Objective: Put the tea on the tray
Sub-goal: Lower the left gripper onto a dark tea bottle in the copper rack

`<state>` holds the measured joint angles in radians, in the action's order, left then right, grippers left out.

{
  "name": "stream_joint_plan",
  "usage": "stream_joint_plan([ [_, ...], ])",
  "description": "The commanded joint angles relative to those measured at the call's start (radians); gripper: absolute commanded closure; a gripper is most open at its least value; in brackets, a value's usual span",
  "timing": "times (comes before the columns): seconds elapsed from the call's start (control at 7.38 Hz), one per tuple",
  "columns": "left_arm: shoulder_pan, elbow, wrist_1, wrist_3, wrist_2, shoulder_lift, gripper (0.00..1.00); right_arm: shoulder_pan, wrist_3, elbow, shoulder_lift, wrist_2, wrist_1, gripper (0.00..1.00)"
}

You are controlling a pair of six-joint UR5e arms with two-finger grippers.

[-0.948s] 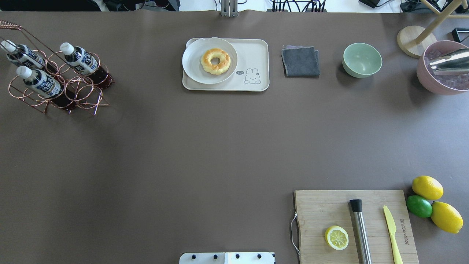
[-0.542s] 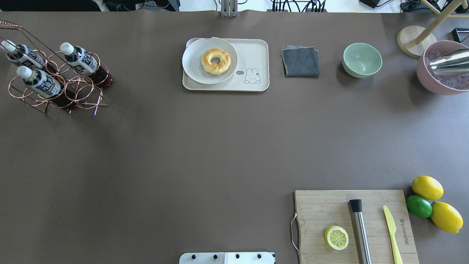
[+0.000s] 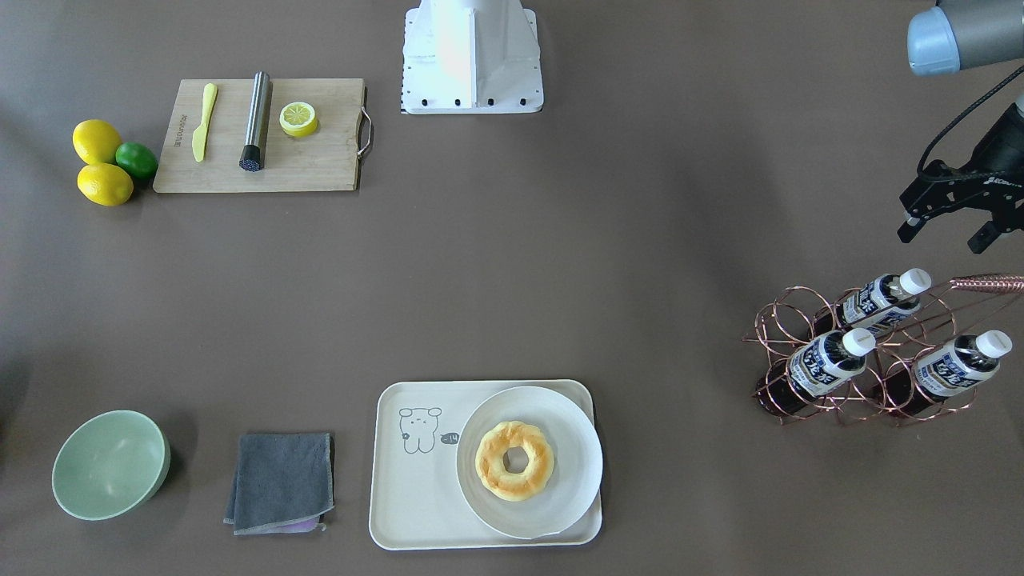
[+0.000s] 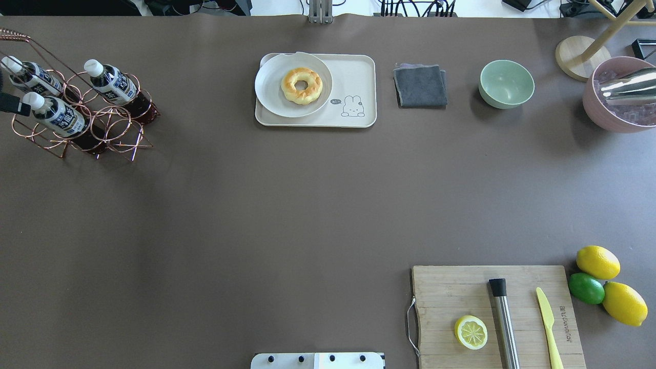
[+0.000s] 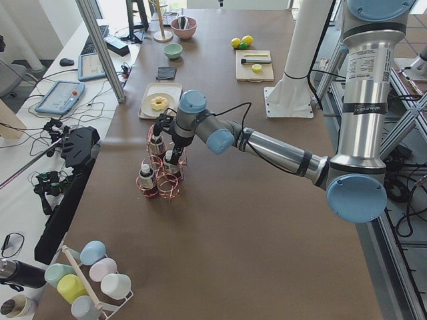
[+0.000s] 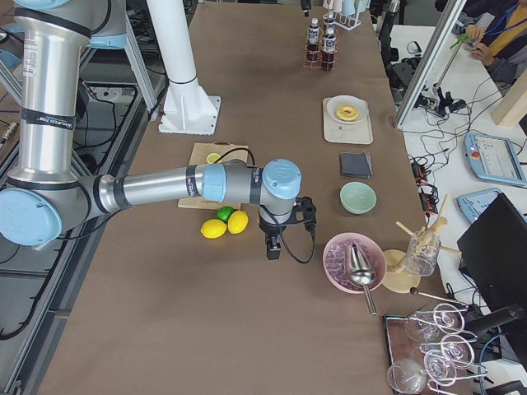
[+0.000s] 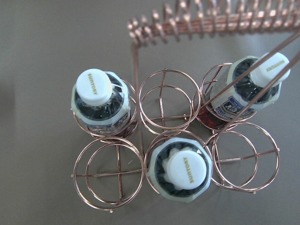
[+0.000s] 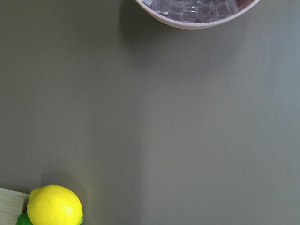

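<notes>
My left gripper takes hold of a tea bottle by its white cap (image 3: 914,282) next, to place tea on the tray (image 3: 418,494).
Three tea bottles stand in a copper wire rack (image 4: 110,130) at the table's far left: one (image 4: 110,82) nearest the middle, one (image 4: 54,114) in front, one (image 4: 31,77) behind. The left wrist view looks straight down on their white caps (image 7: 186,168). My left gripper (image 3: 944,234) hangs open and empty just above the rack, on its robot side. The cream tray (image 4: 353,77) with a drawn rabbit lies far-centre and shows in the front-facing view (image 3: 416,496) too. My right gripper (image 6: 276,239) shows in the exterior right view, beside the lemons, and at the top edge of the left view; it is open.
A white plate (image 4: 271,87) with a doughnut (image 4: 302,85) covers the tray's left half. A grey cloth (image 4: 420,85), a green bowl (image 4: 506,83) and a pink ice bowl (image 4: 594,102) stand to the right. A cutting board (image 4: 446,292) and lemons (image 4: 597,262) lie near right.
A black part of my left gripper has come into the overhead view at the left edge, beside the front bottle. Nothing else has moved.
</notes>
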<state>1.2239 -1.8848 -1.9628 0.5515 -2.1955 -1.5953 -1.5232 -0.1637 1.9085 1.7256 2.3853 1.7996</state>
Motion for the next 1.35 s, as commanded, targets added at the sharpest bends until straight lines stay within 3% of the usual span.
stream_joint_plan([
  [0.0, -0.024, 0.059, -0.001, 0.002, 0.002, -0.063, 0.03, 0.0, 0.001, 0.0, 0.002, 0.0, 0.0, 0.0],
  [0.54, -0.024, 0.151, -0.054, -0.004, 0.002, -0.1, 0.07, 0.0, 0.001, 0.007, 0.0, 0.002, 0.0, 0.0],
  [0.95, -0.023, 0.144, -0.053, 0.005, 0.003, -0.097, 0.51, 0.0, 0.003, 0.006, -0.003, 0.006, -0.028, 0.0],
  [1.22, -0.023, 0.139, -0.051, 0.008, 0.003, -0.097, 0.9, 0.0, 0.003, 0.006, 0.0, 0.008, -0.028, 0.0],
])
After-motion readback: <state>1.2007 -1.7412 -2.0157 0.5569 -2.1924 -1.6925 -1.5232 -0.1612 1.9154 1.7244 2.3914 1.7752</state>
